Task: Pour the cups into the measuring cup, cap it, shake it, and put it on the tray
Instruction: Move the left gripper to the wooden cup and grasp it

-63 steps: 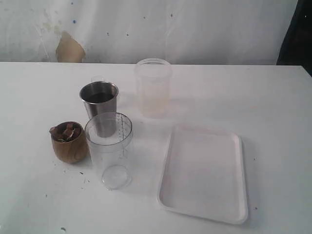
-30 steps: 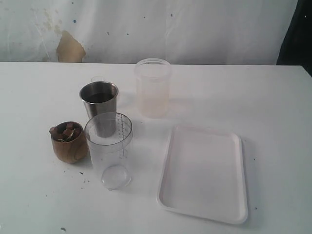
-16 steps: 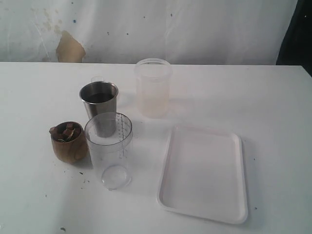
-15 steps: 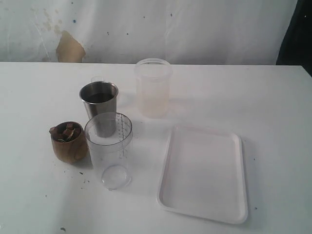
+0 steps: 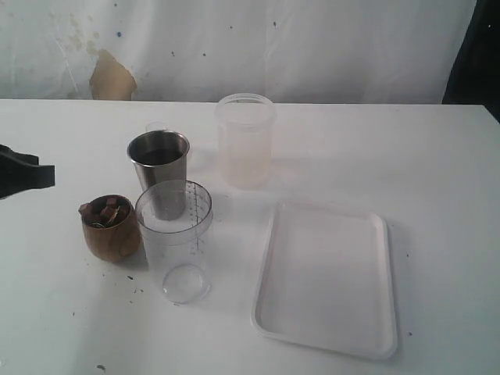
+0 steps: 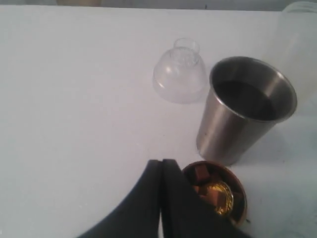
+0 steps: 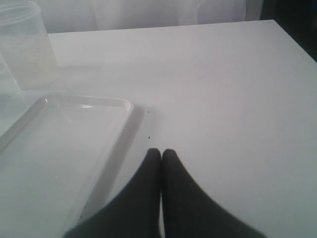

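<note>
The left gripper grabs the wooden cup by its rounded sides next, to pour its brown pieces into the clear measuring cup (image 5: pixel 175 237).
A small brown wooden cup (image 5: pixel 111 227) filled with brown pieces stands at the left. Behind it is the shiny steel tumbler (image 5: pixel 159 173), holding dark liquid. The clear measuring cup (image 5: pixel 175 237) with printed lines stands in front of the tumbler. The white tray (image 5: pixel 328 278) lies to the right. My left gripper (image 5: pixel 43 175) reaches in from the left edge, shut and empty, left of the wooden cup (image 6: pixel 215 192) and the steel tumbler (image 6: pixel 244 108). My right gripper (image 7: pixel 161 152) is shut and empty over bare table beside the tray (image 7: pixel 59 148); the exterior view does not show it.
A frosted translucent tub (image 5: pixel 245 141) stands behind the tray. A small clear dome-shaped cap (image 6: pixel 180 71) lies on the table beyond the steel tumbler. A stained white wall (image 5: pixel 234 47) backs the table.
My left gripper has come into the exterior view at the left edge. The cups, the measuring cup and the tray have not moved.
</note>
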Controlling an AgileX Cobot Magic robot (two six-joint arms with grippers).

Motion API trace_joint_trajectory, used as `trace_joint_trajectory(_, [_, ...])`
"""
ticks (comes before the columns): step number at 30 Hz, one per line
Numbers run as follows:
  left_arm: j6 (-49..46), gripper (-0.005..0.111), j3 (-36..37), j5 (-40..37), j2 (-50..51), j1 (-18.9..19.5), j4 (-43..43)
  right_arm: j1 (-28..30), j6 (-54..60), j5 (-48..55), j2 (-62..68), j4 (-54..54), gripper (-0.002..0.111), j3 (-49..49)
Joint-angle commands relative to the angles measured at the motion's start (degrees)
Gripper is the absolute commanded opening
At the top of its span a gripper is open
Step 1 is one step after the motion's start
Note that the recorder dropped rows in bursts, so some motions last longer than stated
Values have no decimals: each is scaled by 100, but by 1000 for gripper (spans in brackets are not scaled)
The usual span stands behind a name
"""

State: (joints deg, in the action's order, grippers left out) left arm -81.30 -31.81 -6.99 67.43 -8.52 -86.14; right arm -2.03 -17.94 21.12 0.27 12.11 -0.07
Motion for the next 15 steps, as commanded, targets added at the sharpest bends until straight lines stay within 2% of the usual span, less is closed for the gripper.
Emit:
trace_joint_trajectory(1, [-1307,0,-241,-369,4,242,-1380,-26,-23,-21,-27,39,0,7])
trace_joint_trajectory(3, [-977,0,-494,-730,4,436,-1380,-26,-23,-21,-27,39,0,7])
trace_joint_trajectory(5, [-206,0,-737,-433,4,577,-1380,-26,-23,-21,-27,39,0,7])
trace_joint_trajectory(9, [2450,0,-772,1983,4,608,-1380,-26,-23,-21,-27,39,0,7])
trace_joint_trajectory(11, [3884,0,-676,2898,4,608,-1217,-26,-23,-21,-27,39,0,7])
trace_joint_trajectory(13, [5622,0,-501,3345,4,608,145,-26,-23,-21,-27,39,0,7])
trace_joint_trajectory(15, [8234,0,-330,3731,4,608,2784,-26,-23,-21,-27,39,0,7])
